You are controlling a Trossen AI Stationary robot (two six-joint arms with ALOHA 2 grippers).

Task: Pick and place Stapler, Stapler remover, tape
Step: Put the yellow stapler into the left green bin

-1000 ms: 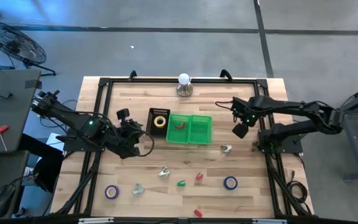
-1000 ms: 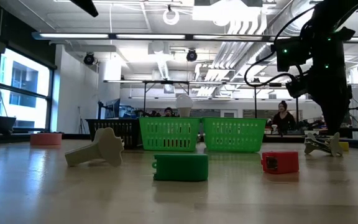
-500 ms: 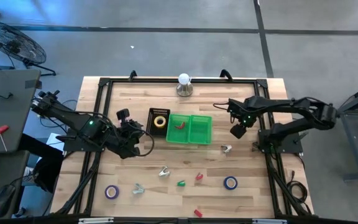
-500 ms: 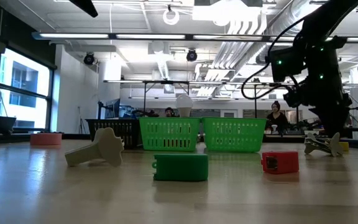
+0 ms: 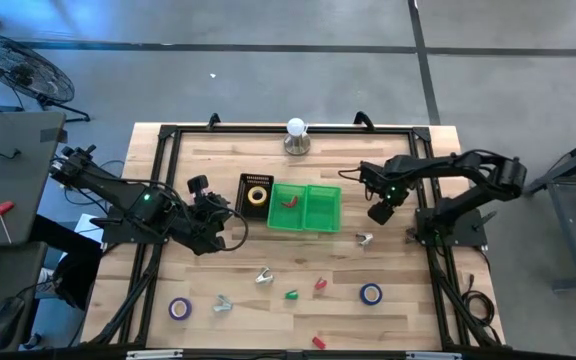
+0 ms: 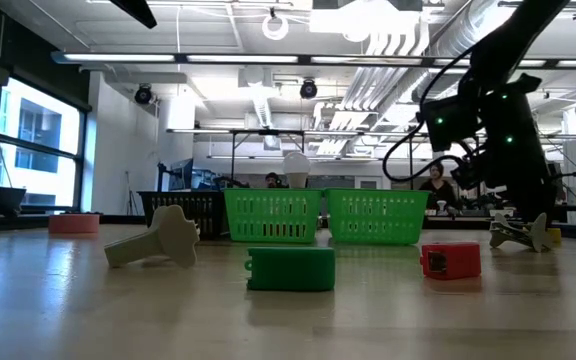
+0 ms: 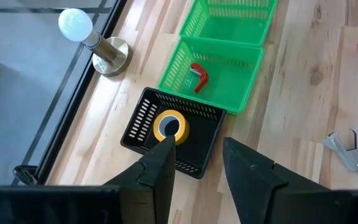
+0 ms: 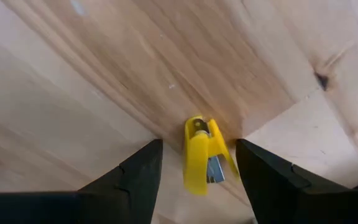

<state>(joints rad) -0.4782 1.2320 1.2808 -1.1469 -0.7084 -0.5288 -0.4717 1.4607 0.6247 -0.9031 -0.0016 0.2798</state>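
Observation:
My right gripper needs to close on the yellow stapler (image 8: 202, 158) now, since it stands between both fingers in the right wrist view.
My right gripper (image 8: 197, 144) points down, open, over a yellow stapler that lies on the table to the right of the green baskets (image 5: 305, 208). Its fingers stand on either side of the yellow stapler without touching it. My left gripper (image 7: 197, 149) hangs open and empty at the table's left, facing the black basket (image 7: 138, 121), which holds a yellow tape roll (image 7: 169, 126). A red stapler lies in one green basket. A green stapler (image 5: 292, 294), a red stapler (image 5: 320, 284), a purple tape roll (image 5: 179, 308) and a blue one (image 5: 371, 294) lie near the front.
A grey stapler remover (image 5: 365, 239) lies just in front of my right gripper (image 5: 379, 211). Two more lie at the front left (image 5: 264, 275) (image 5: 222, 303). A lamp with a white bulb (image 5: 296, 135) stands at the far edge. A black frame (image 5: 158, 200) rims the table.
My right gripper has sunk toward the table and shifted slightly toward the green baskets, staying open. My left arm has kept still.

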